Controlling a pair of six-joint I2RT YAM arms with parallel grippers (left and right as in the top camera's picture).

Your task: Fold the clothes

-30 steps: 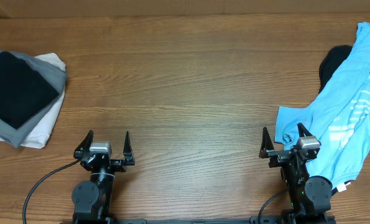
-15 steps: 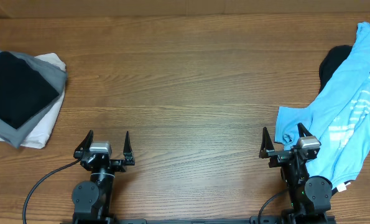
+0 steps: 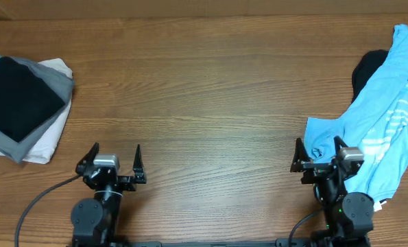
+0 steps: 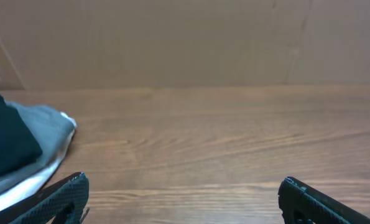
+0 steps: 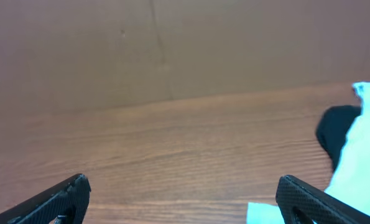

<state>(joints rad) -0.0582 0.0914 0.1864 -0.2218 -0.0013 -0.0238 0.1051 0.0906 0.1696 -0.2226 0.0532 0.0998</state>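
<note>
My right gripper will next grab the nearest corner of the sky-blue T-shirt. Then it can pull the T-shirt across the open table and spread it for folding.
A crumpled sky-blue T-shirt with white stripes lies at the table's right edge, over a black garment; both show at the right of the right wrist view, the shirt and the black garment. A folded stack with a black garment on grey and white cloth sits at the far left, also in the left wrist view. My left gripper is open and empty near the front edge. My right gripper is open and empty, its right finger beside the shirt's lower corner.
The wooden table runs between the two piles. A brown cardboard wall stands along the far edge. A black cable trails from the left gripper.
Both arms have risen slightly. The clothes have not moved.
</note>
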